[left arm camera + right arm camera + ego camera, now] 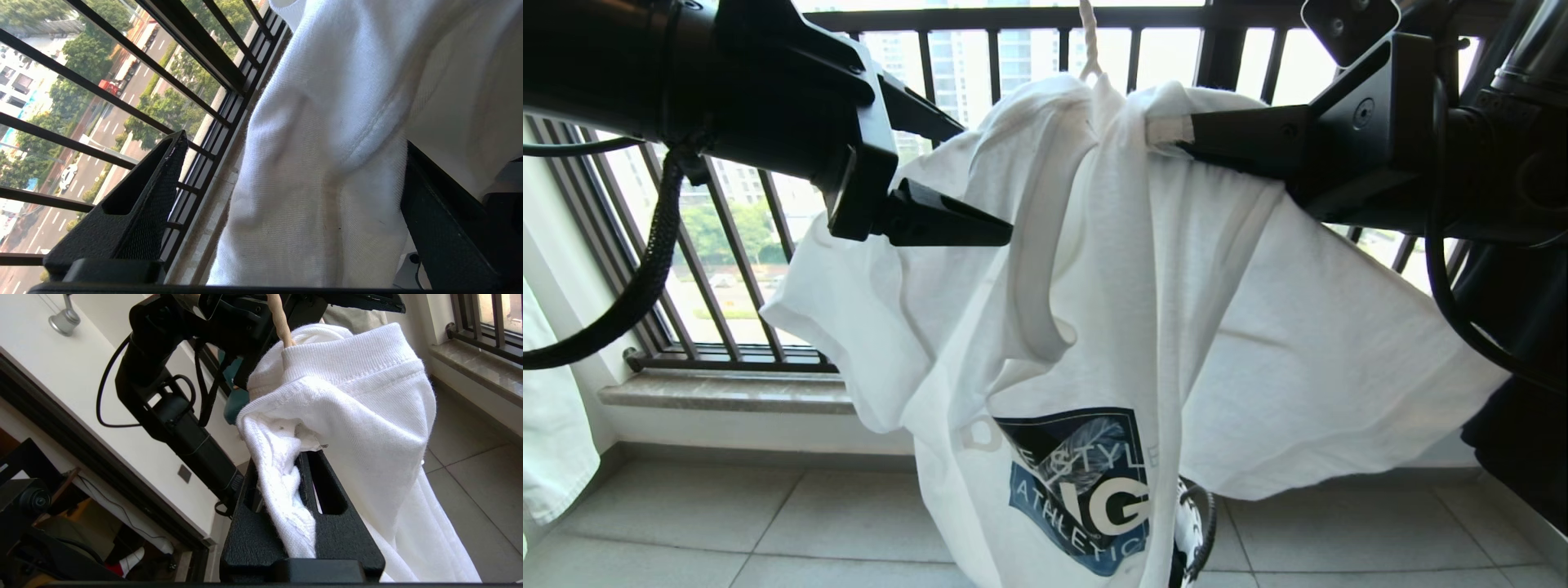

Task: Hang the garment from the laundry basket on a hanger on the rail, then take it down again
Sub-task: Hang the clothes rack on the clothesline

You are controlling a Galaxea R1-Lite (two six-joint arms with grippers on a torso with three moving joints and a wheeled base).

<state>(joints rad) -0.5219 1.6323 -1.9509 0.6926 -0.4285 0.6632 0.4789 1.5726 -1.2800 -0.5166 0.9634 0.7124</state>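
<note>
The white T-shirt is on the cream hanger (1089,41), and only my right gripper holds it. My left gripper will grab the T-shirt by its other shoulder, beside the collar, next.
The garment (1241,327), a white T-shirt with a blue chest graphic, hangs bunched from the cream hanger, of which only the twisted neck (1087,37) shows above the collar. My right gripper (1183,137) reaches in from the right and is shut on a fold of the shirt (367,396) near the collar; the cloth is pinched between its fingers (292,457). My left gripper (987,181) is open at the shirt's left shoulder, and cloth (327,122) lies between its spread fingers (294,141) without being gripped. A sliver of the laundry basket (1194,523) peeks out below the hem. The rail is out of view.
Black window bars (727,245) and a stone sill (727,392) run close behind the shirt. Tiled floor (849,523) lies below. Another white cloth (547,425) hangs at the far left, and a dark shape (1519,441) fills the right edge.
</note>
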